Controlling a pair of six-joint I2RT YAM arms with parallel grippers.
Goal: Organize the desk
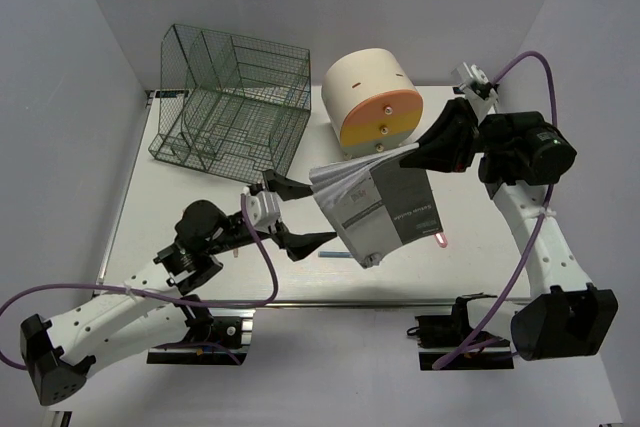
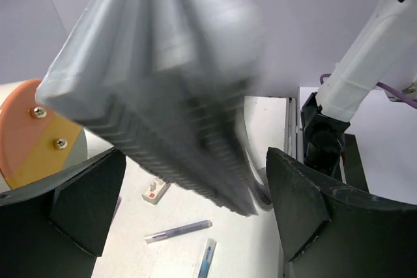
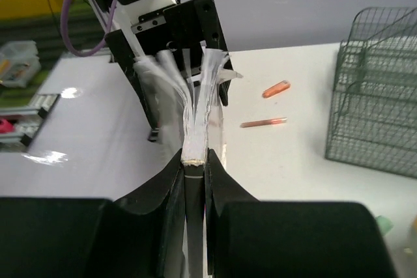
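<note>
My left gripper should next grab the grey book by its free edge [image 1: 334, 212] [image 2: 189, 144], opposite my right gripper, so that the held end can lead into the rack.
A grey soft-cover book [image 1: 375, 207] hangs pages-down over the white desk [image 1: 160, 217]. My right gripper [image 1: 415, 155] is shut on its top corner by the spine. In the right wrist view the jaws [image 3: 194, 161] pinch the book's spine [image 3: 195, 115] and the pages fan out above. My left gripper [image 1: 300, 215] is open at the book's left edge, one finger on either side. From the left wrist the blurred book [image 2: 163, 83] fills the space above the wide-apart fingers [image 2: 306, 206], which do not touch it.
A dark green wire rack [image 1: 235, 97] stands at the back left, with a cream drawer unit [image 1: 372, 102] with an orange front beside it. On the desk under the book lie a grey pen [image 2: 179, 231], a blue pen [image 2: 207, 258] and a small white block [image 2: 155, 190]. An orange pen [image 1: 440, 238] lies to the left.
</note>
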